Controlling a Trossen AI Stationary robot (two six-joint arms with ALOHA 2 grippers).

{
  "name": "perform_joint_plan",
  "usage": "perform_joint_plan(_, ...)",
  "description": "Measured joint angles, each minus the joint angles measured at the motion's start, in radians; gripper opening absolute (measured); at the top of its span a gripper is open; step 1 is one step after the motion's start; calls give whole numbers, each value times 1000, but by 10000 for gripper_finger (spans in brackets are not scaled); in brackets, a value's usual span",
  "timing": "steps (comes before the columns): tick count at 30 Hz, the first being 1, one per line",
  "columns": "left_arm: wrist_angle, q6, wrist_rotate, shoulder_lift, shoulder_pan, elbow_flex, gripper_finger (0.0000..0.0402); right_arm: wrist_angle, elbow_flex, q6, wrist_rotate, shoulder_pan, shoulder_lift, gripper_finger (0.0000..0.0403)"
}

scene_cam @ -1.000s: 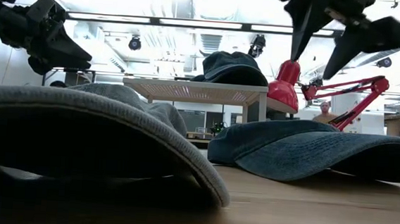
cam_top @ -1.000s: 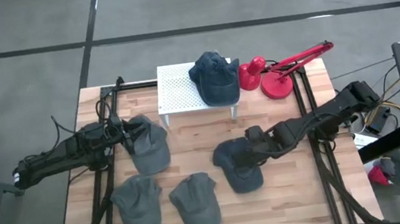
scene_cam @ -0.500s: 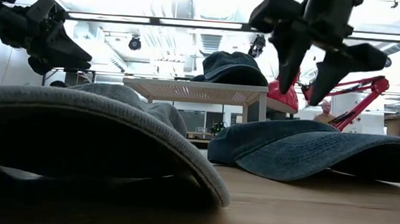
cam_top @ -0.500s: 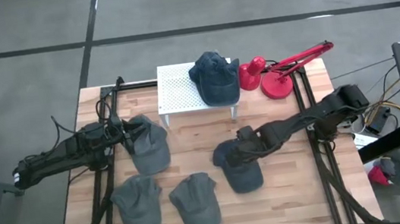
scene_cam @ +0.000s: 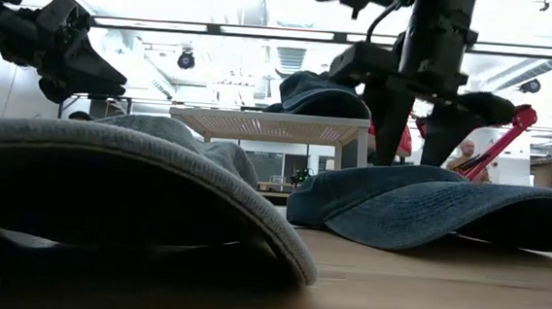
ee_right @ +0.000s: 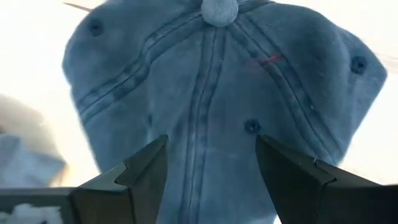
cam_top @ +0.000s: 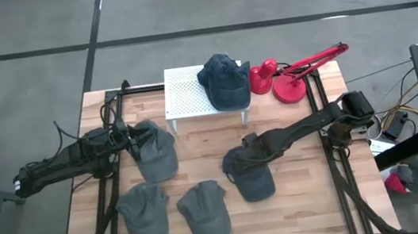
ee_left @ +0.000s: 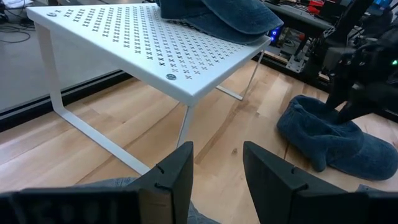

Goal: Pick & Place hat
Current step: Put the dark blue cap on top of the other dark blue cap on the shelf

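I will next grab the blue denim cap by its top's center seam (ee_right: 200, 149) with my right gripper, to bring it to the white perforated stand.
A blue denim cap (cam_top: 255, 179) lies crown up on the wooden table right of centre. My right gripper (cam_top: 246, 148) is open and low over its crown (ee_right: 211, 74), one finger on each side, pointing down. My left gripper (cam_top: 130, 137) is open and hovers above a grey cap (cam_top: 155, 151) at the table's left. A second blue cap (cam_top: 224, 79) rests on the right end of a white perforated stand (cam_top: 190, 91) at the far edge. My right gripper comes at the blue cap's crown (scene_cam: 406, 171) from above with open fingers (ee_right: 140, 177). The fingertips reach down to the fabric in the low view. I cannot tell whether they touch it. The cap lies flat on the table.
Two more grey caps (cam_top: 142, 213) (cam_top: 205, 211) lie near the table's near edge. A red desk lamp (cam_top: 292, 75) stands at the far right, beside the stand. Black rails run along both sides of the table. Bare wood shows between the stand and the caps.
My right gripper has moved toward the table's left and come down from well above the blue cap to its crown, staying open. The cap has not moved.
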Motion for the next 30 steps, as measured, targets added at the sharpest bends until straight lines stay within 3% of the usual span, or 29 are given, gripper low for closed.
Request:
perform_joint_plan(9,0,0,-3,0,0,0,142,69,2,-2,-5,-5,136,233)
perform_joint_plan(18,0,0,-3,0,0,0,142,62,9,46,-84,-6,232,213)
perform_joint_plan(22,0,0,-3,0,0,0,142,56,5,52,-92,-6,221,163)
perform_joint_plan(30,0,0,-3,0,0,0,142,2,-6,20,-61,-4,96,20)
